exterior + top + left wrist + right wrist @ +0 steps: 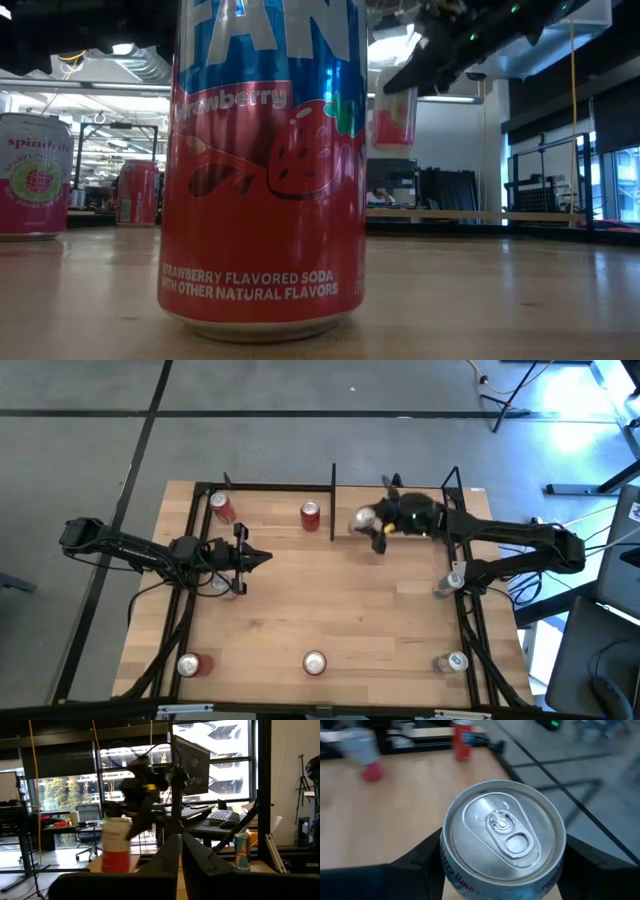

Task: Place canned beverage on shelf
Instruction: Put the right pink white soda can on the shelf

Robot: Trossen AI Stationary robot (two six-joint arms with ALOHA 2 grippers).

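The white and red can is short of the light-wood shelf and would fall if my right gripper let go now. I should first move the can toward the shelf.
My right gripper (368, 526) is shut on a white and red canned beverage (361, 518), held in the air just right of the dark divider (332, 500) near the table's far edge. The low view shows this can (394, 117) well above the tabletop. The light-wood shelf (270, 493) runs along the far edge between black uprights. Two red cans (222, 508) (310, 514) stand at the shelf left of the divider. My left gripper (262, 558) is shut and empty over the table's left half. My right gripper pinches the can's side wall just below the top rim (451, 870) between its two fingers, one finger (420, 857) on each side. The fingers come from the table's right, slanting a little down. The can is upright, lid up, lifted clear of the table.
A strawberry soda can (260, 170) stands close before the low camera. More cans stand along the near edge (190, 664) (314, 662) (452, 661), at the right rail (447, 582) and under my left gripper (225, 586). Bare wood (340, 595) lies mid-table.
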